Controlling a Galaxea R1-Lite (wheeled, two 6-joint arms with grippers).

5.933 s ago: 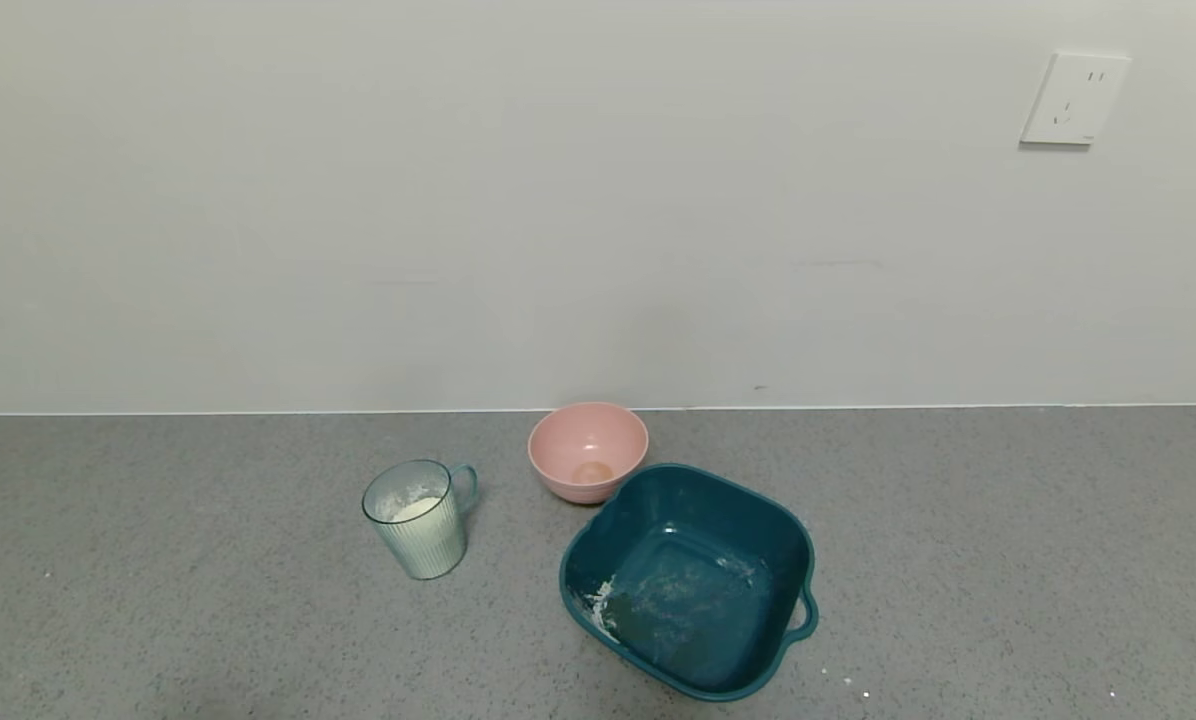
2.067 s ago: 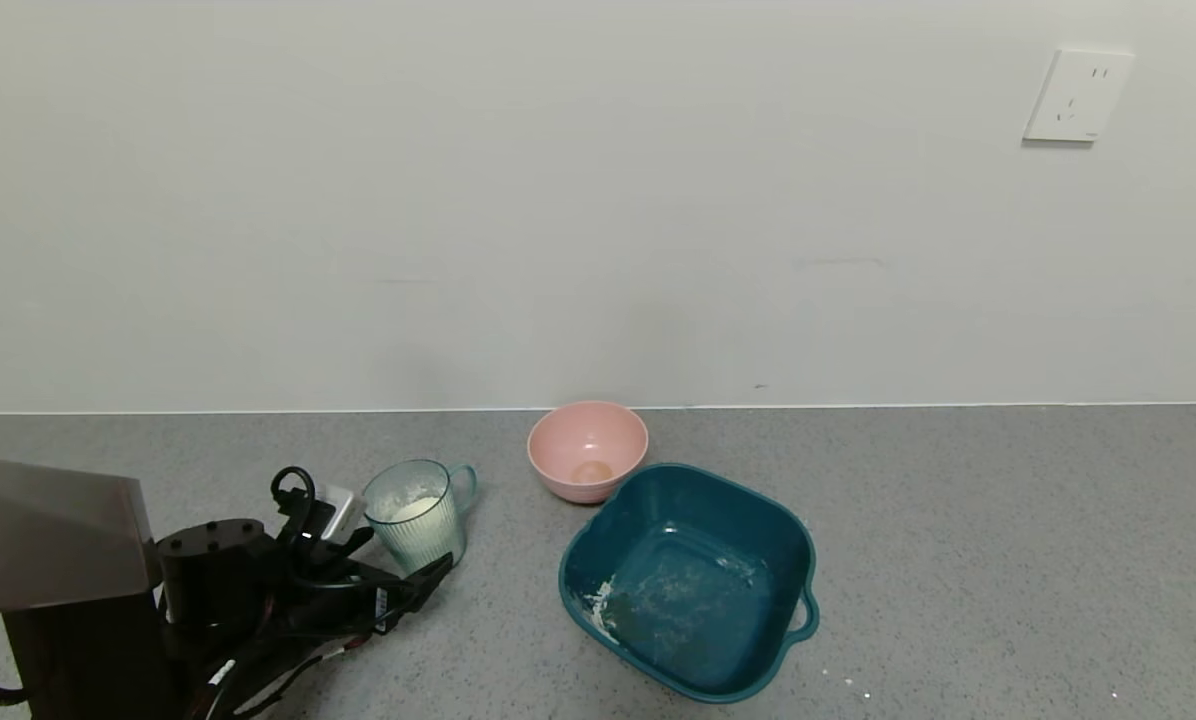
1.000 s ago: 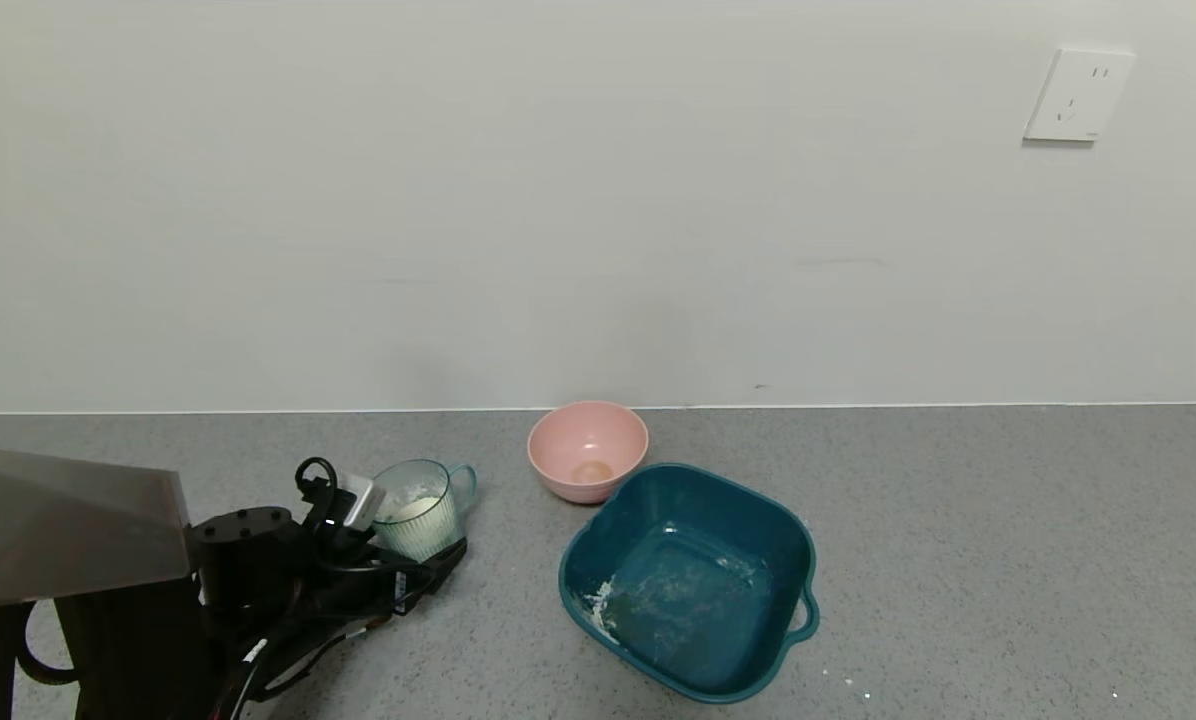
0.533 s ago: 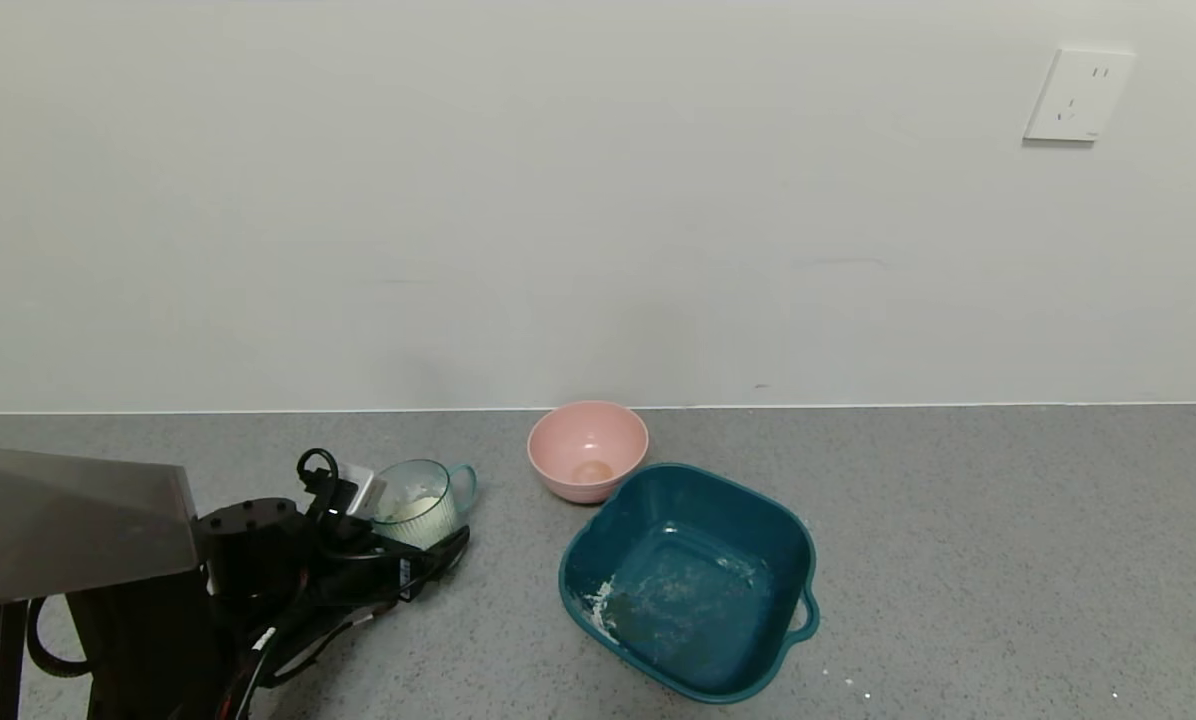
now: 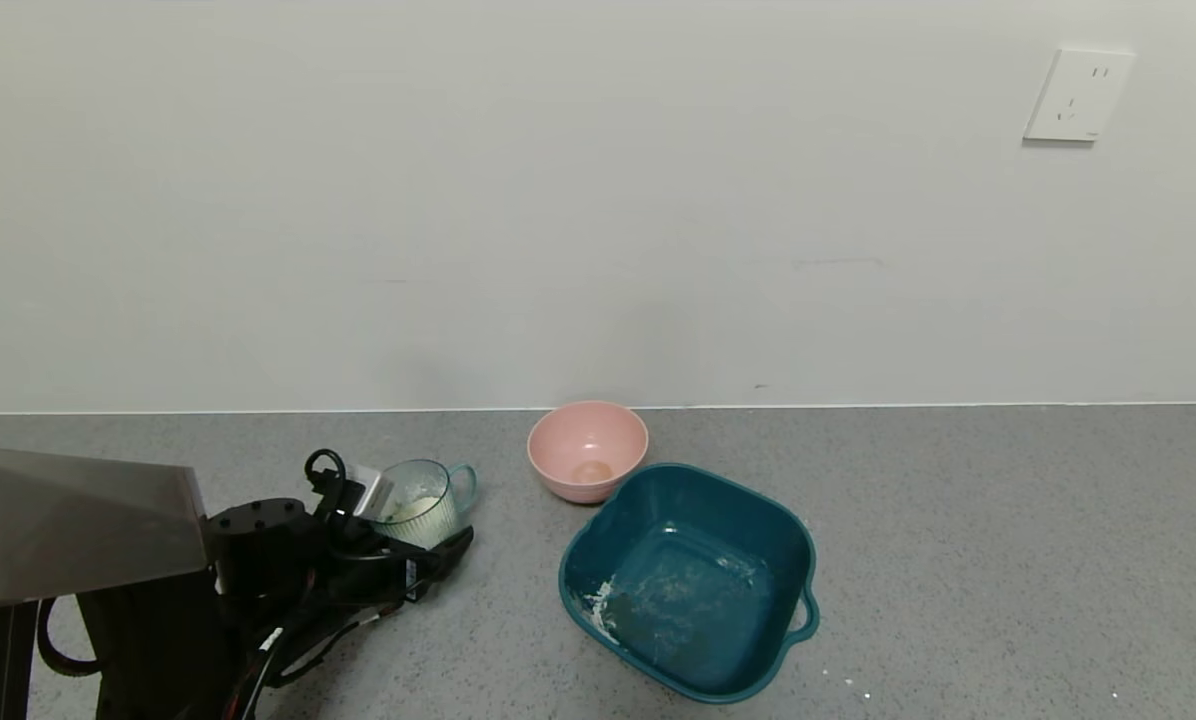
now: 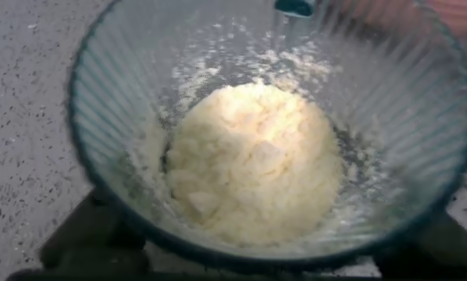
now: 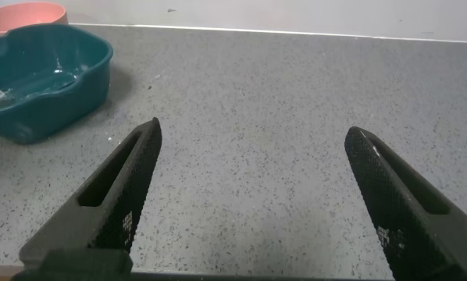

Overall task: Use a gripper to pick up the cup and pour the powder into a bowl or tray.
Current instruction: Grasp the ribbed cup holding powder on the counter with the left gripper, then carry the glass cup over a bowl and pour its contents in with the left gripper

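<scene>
My left gripper grabs the cup across its ribbed body (image 5: 437,522) next, to carry the cup to the pink bowl and pour. Loose white powder lies heaped inside the cup.
The pale teal ribbed cup (image 5: 428,505) stands on the grey counter, left of centre, its handle pointing right. White powder (image 5: 413,508) lies heaped inside it; the left wrist view looks straight down on the powder (image 6: 253,172) and the cup rim (image 6: 81,117). My left gripper (image 5: 430,528) is low at the cup with its jaws open, one on each side of the cup body. The pink bowl (image 5: 588,450) sits to the cup's right near the wall. My right gripper (image 7: 253,133) is open and empty above bare counter, out of the head view.
A large dark teal square tub (image 5: 688,580) with powder traces stands in front of the pink bowl, to its right; it also shows in the right wrist view (image 7: 38,78). The wall runs close behind. A few white specks lie on the counter (image 5: 958,560) at front right.
My left arm came in from the lower left and has slid forward until its jaws straddle the cup. The cup, bowl and tub have stayed in place.
</scene>
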